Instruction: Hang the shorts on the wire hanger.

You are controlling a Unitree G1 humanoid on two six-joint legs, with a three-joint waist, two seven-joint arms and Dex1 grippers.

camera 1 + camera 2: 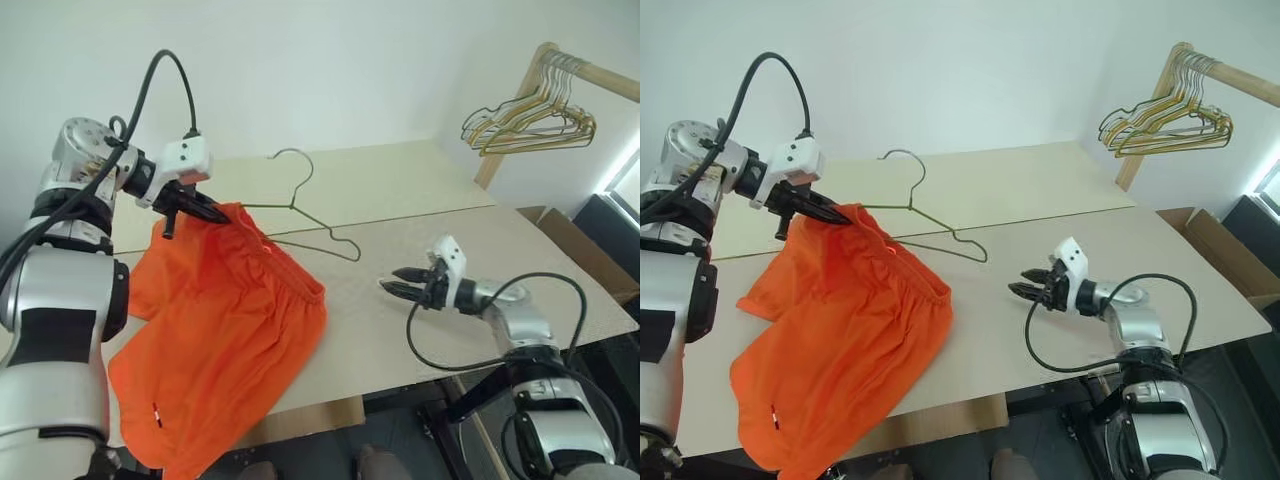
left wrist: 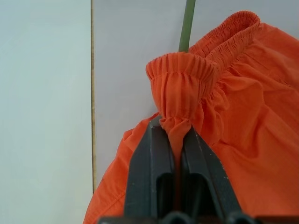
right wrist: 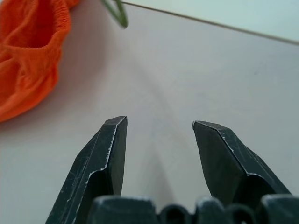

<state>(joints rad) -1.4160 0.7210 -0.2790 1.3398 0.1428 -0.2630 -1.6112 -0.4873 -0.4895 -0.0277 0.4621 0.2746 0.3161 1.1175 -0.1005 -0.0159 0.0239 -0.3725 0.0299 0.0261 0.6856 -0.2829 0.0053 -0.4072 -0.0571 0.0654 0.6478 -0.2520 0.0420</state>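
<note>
I need to hang the shorts [image 1: 225,340] on the wire hanger, so next I should grab the waistband's loose end [image 1: 314,291] with my right gripper, as it stands up in a gathered edge.
The bright orange shorts [image 1: 225,340] drape over the left part of the table, their lower leg hanging past the front edge. My left gripper [image 1: 215,212] is shut on the gathered waistband [image 2: 180,70] and holds that end lifted. The thin olive wire hanger [image 1: 305,205] is held up off the table, its hook toward the back and one end tucked inside the waistband. My right gripper [image 1: 392,280] hovers open over bare table to the right of the shorts, nothing between its fingers [image 3: 110,154].
A bunch of gold and grey wire hangers [image 1: 530,120] hangs on a wooden rail at the back right. A seam [image 1: 420,212] runs across the beige tabletop. A cardboard box [image 1: 585,250] sits beyond the table's right edge.
</note>
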